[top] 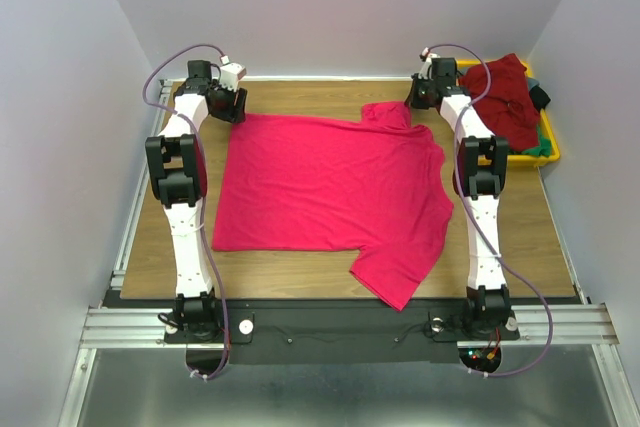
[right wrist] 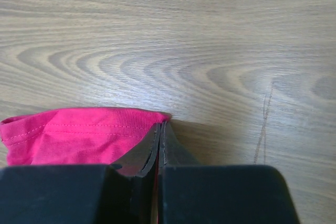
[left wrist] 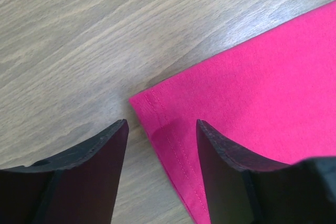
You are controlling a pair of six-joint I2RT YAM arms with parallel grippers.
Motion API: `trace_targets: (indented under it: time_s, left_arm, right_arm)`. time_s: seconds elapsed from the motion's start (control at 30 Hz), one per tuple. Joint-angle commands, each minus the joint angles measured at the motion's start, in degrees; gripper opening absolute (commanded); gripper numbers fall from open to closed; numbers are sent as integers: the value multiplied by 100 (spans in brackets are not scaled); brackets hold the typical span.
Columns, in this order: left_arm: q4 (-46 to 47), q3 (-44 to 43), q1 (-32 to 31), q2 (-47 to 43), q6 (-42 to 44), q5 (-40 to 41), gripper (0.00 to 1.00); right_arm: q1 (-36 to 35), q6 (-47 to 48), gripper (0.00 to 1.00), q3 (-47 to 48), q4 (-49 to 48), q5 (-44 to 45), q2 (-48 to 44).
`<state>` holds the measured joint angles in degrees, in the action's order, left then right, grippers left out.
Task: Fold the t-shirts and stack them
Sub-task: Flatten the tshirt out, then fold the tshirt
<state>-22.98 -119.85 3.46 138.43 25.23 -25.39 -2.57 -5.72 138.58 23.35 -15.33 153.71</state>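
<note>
I need to move my left gripper toward the corner's point before I close it on the hem, because its fingers stop short.
A crimson t-shirt [top: 330, 182] lies spread flat on the wooden table [top: 520, 237], one sleeve reaching the near edge. My left gripper [top: 232, 107] sits at the shirt's far left corner. In the left wrist view the left gripper [left wrist: 161, 124] is open, its fingers either side of the stitched hem corner [left wrist: 157, 108]. My right gripper [top: 418, 97] is at the far right sleeve. The right wrist view shows the right gripper [right wrist: 161, 124] shut, pinching the edge of that crimson sleeve [right wrist: 73, 135] against the table.
A yellow bin [top: 548, 152] stands at the far right corner. It holds a maroon shirt [top: 505, 97] draped over its rim, with green cloth [top: 540, 147] and dark cloth [top: 540, 97] beneath. White walls close in the table on three sides.
</note>
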Motion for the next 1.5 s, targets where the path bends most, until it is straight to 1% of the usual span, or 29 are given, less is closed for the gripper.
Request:
trace_targets:
  time_s: [0.0,0.17,0.3,0.37,0.53,0.63,0.73,0.77,0.8,0.9,1.07,1.13,1.3,1.33,1.4,1.43,1.47]
  left_arm:
    - [4,-267,23,-71,87,-45,67]
    - [31,-530,23,166,43,69,67]
    - [136,-706,23,307,-18,-1,67]
    - [57,-1021,23,473,-36,-27,67]
    - [-92,-1409,23,659,-106,-124,65]
    - [-145,-1444,23,703,-124,-177,59]
    - [-233,-1479,14,729,-150,-204,56]
    - [-268,-1506,23,755,-150,-221,52]
    - [-294,-1515,23,782,-168,-230,51]
    - [-391,-1559,23,843,-212,-230,49]
    - [-462,-1638,23,913,-343,-142,38]
    - [-462,-1690,23,940,-423,-98,35]
    - [-488,-1743,31,993,-467,-133,22]
    - [-470,-1743,23,984,-467,-168,17]
    - [-357,-1682,23,932,-476,-221,13]
    - [-313,-1595,23,888,-510,-230,6]
    - [-269,-1559,23,853,-511,-265,3]
  right_arm:
    - [-95,255,1,-68,73,4,-34]
    - [-95,387,1,-42,-15,-75,-279]
    - [-95,396,1,-16,-50,-110,-429]
    - [-103,396,1,63,-68,-93,-491]
    - [-95,413,1,283,-112,-93,-728]
    - [-104,422,1,362,-164,-136,-868]
    - [-95,440,1,371,-200,-154,-965]
    - [-103,448,1,371,-208,-163,-1027]
    - [-95,457,1,371,-208,-189,-1045]
    - [-104,475,1,336,-208,-251,-1124]
    - [-95,484,1,345,-217,-295,-1176]
    - [-104,492,1,353,-217,-312,-1212]
    - [-95,492,1,371,-217,-383,-1308]
    - [-95,501,1,389,-217,-383,-1352]
    - [-104,501,1,415,-217,-400,-1405]
    - [-104,493,1,415,-217,-409,-1466]
    - [-95,484,1,424,-217,-418,-1501]
